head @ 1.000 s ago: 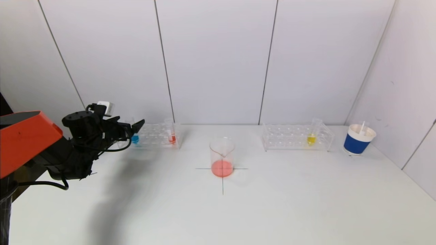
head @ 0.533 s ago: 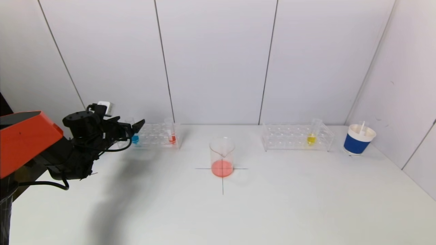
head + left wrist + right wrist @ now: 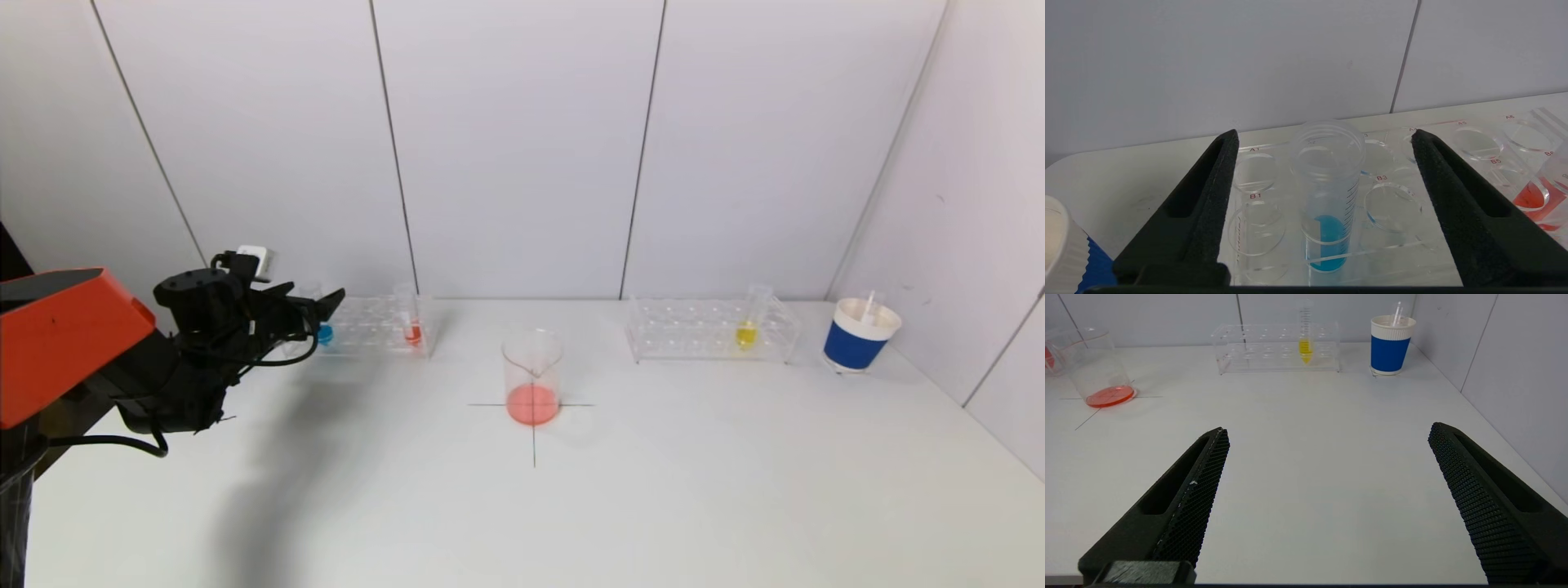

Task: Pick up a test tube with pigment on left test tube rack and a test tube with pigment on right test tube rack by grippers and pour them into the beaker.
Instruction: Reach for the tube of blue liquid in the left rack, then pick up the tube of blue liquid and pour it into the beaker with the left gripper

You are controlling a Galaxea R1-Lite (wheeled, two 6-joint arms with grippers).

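My left gripper grabs the blue test tube by its upper body below the test tube's rim (image 3: pixel 310 293) next, since the rack's sides surround the tube's blue lower end.
The left clear rack (image 3: pixel 371 327) holds a test tube with blue pigment (image 3: pixel 324 332) and one with red pigment (image 3: pixel 412 331). My left gripper (image 3: pixel 322 306) is open at the rack's left end; in the left wrist view (image 3: pixel 1325 136) its fingers stand either side of the blue tube (image 3: pixel 1327 196), apart from it. The red tube (image 3: pixel 1541 196) shows at that view's edge. The right rack (image 3: pixel 710 331) holds a yellow-pigment tube (image 3: pixel 746 333). The beaker (image 3: pixel 532 377) with red liquid stands on a cross mark. My right gripper (image 3: pixel 1327 433) is open and empty, out of the head view, well above the table.
A blue and white paper cup (image 3: pixel 861 335) with a stirrer stands right of the right rack, near the side wall. Another blue and white cup (image 3: pixel 1065 249) shows beside my left gripper. The back wall runs close behind both racks.
My left gripper has shifted very slightly down and right by the blue tube. Nothing else has moved.
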